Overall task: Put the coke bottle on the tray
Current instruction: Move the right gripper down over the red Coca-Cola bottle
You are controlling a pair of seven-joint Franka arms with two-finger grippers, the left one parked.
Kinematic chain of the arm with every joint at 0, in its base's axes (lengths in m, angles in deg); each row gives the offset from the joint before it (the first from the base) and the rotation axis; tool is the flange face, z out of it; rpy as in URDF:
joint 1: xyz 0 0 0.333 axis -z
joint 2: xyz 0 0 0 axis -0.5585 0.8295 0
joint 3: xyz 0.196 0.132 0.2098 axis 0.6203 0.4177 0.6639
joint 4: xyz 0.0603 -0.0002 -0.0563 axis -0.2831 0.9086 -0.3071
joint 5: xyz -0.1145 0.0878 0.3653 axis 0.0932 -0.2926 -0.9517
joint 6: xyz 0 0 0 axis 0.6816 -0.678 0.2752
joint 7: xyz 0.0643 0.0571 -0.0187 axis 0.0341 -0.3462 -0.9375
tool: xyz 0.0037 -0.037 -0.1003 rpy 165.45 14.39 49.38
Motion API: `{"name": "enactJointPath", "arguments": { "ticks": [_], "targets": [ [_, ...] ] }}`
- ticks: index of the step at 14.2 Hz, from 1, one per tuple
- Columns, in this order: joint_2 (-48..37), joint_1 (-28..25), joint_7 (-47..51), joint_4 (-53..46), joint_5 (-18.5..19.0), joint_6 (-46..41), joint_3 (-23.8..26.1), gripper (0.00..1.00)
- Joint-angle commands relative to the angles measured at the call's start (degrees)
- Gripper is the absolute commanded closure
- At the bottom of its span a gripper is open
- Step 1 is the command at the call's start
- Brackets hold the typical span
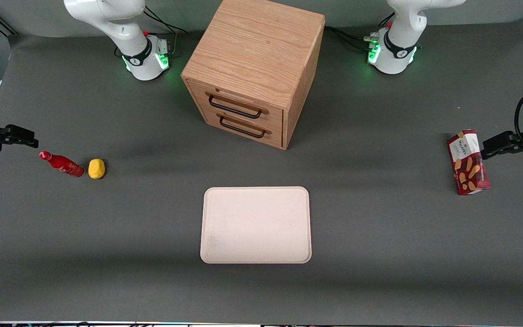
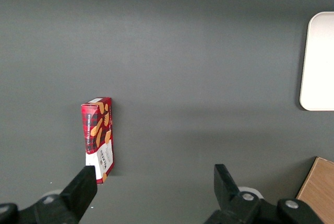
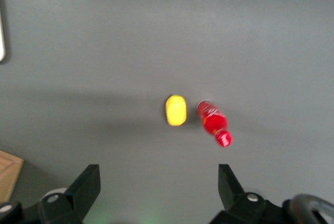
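My gripper grabs the bottle by its red cap [image 1: 45, 155] next, to place the coke bottle on the tray [image 1: 256, 225].
The coke bottle [image 1: 61, 164] is small, slim and red with a red cap, and lies on its side on the grey table toward the working arm's end. It also shows in the right wrist view [image 3: 213, 122]. The tray [image 1: 256, 225] is flat, pale cream-pink and bare, and lies at the middle of the table, nearer the front camera than the cabinet. My right gripper [image 1: 27, 138] hovers above the table close to the bottle's cap end. In the right wrist view the gripper [image 3: 159, 182] is open and empty, with the bottle apart from its fingers.
A yellow lemon-like object [image 1: 96, 168] lies right beside the bottle's base, between bottle and tray; it also shows in the right wrist view [image 3: 176, 110]. A wooden two-drawer cabinet [image 1: 252, 68] stands farther back at mid-table. A red snack box [image 1: 468, 162] lies toward the parked arm's end.
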Motion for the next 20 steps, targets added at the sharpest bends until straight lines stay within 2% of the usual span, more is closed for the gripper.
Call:
{"name": "enactJointPath", "arguments": {
  "ticks": [1, 4, 6, 9, 17, 20],
  "targets": [
    [-1.0, -0.4, -8.1, 8.0, -0.1, 8.4, -4.4, 0.00],
    [-1.4, -0.4, -12.7, 16.1, -0.5, 17.7, -7.6, 0.00],
    [-1.4, -0.4, -15.9, 21.3, -2.5, 23.9, -9.5, 0.00],
    [-1.5, -0.4, -16.8, 26.6, -2.7, 29.7, -10.8, 0.00],
    [-1.4, -0.5, -22.9, 33.6, -2.9, 38.4, -13.0, 0.00],
    [-1.4, -0.6, -22.9, 34.7, -2.9, 39.2, -13.0, 0.01]
  ]
}}
